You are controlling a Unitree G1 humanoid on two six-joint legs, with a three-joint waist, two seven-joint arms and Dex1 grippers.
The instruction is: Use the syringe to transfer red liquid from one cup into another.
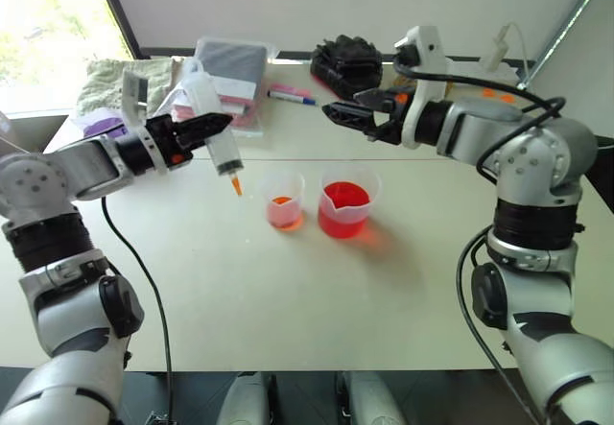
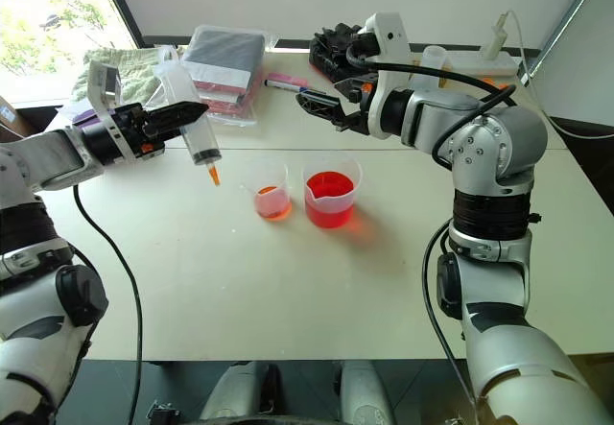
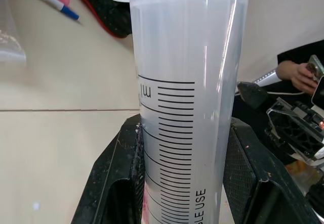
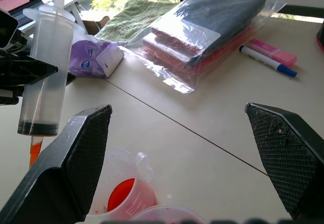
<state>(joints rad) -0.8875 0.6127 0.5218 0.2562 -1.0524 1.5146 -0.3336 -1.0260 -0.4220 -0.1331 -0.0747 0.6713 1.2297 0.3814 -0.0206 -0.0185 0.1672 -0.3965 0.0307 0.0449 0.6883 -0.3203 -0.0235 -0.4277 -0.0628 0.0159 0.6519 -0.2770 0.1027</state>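
I should keep my left gripper closed for now, because the syringe [image 1: 223,152] would fall if I opened it, as its orange tip hangs high above the table. I should lower my left gripper about 11 cm first, then let go of the syringe.
My left gripper [image 1: 216,123] is shut on the barrel of the syringe [image 1: 223,152], which hangs tilted with its orange tip down, above the table and left of the cups. In the left wrist view the black fingers [image 3: 116,183] clamp the clear graduated barrel [image 3: 185,107]. The smaller cup [image 1: 285,200], with pale orange liquid at its bottom, stands just left of the wider beaker [image 1: 344,206] holding the red liquid [image 2: 330,192]. My right gripper [image 1: 345,113] is open and empty, hovering behind and above the beaker. Between its spread fingers [image 4: 81,153] I see the cups and the table.
A plastic bag of folded cloths [image 1: 230,70], a blue-capped pen [image 1: 291,96], a pink marker [image 4: 276,52], a green towel [image 1: 120,80], a purple packet [image 4: 93,59] and a black object [image 1: 347,60] lie along the table's far side. A person's hand [image 3: 298,75] shows beyond the table.
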